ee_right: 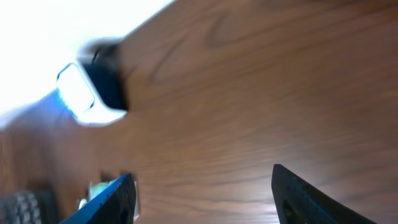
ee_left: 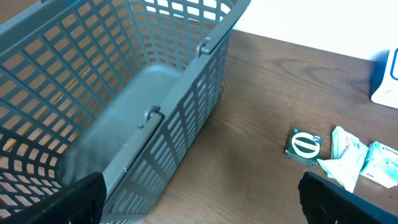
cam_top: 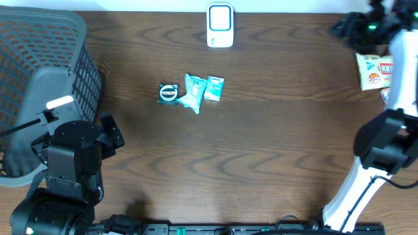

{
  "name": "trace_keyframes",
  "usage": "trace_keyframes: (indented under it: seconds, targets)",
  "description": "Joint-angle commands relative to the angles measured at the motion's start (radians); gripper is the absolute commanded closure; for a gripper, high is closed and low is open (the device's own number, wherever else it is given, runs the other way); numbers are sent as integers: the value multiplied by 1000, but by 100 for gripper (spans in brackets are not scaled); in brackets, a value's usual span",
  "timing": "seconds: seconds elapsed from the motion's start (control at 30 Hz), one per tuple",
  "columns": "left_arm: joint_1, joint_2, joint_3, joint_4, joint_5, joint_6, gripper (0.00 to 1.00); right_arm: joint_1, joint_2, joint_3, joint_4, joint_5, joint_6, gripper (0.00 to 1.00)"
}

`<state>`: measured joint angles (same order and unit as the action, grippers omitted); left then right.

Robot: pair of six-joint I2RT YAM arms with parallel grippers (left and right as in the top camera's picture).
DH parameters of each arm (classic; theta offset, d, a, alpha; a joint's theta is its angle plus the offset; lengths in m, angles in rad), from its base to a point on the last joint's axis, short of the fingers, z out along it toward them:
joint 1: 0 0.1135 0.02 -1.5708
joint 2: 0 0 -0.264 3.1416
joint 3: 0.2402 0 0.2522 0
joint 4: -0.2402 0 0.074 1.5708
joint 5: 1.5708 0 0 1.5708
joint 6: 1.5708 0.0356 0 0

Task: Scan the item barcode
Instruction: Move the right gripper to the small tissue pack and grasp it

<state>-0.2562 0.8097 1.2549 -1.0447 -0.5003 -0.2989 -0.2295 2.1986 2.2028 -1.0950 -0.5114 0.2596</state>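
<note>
My right gripper grabs the small teal sachet by its edge away from the crumpled packet next, which leaves the sachet's side clear to scan.
Three small items lie mid-table: a square dark-green packet with a round white label, a crumpled teal packet and a small teal sachet. The white-and-blue scanner stands at the far edge. My right gripper hovers at the far right corner, open, with only bare wood between its fingers. A bit of teal packet peeks past its left finger. My left gripper is wide open beside the basket, holding nothing.
A grey mesh basket fills the left side, right next to my left arm. A white-and-orange package lies at the right edge by my right arm's white link.
</note>
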Motion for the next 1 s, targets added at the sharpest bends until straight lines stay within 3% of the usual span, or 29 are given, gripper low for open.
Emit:
trace_keyframes:
  seconds: [0.0, 0.2, 0.23, 0.3, 0.53, 0.7, 0.87, 0.97]
  targets:
    - [2, 0, 10, -2, -9, -2, 2, 113, 8, -59, 13, 0, 2, 36]
    - [2, 0, 10, -2, -9, -2, 2, 307, 8, -216, 150, 117, 2, 25]
    - [2, 0, 10, -2, -9, -2, 2, 335, 8, -241, 183, 117, 2, 21]
    - [2, 0, 10, -2, -9, -2, 2, 392, 8, -291, 245, 117, 2, 1]
    - [2, 0, 10, -2, -9, -2, 2, 542, 9, -359, 332, 170, 29, 1]
    - [2, 0, 10, -2, -9, -2, 2, 603, 12, -412, 356, 330, 201, 6]
    - [2, 0, 10, -2, -8, -2, 2, 615, 12, -507, 444, 297, 277, 38]
    - [2, 0, 10, -2, -9, -2, 2, 615, 12, -558, 492, 249, 286, 40]
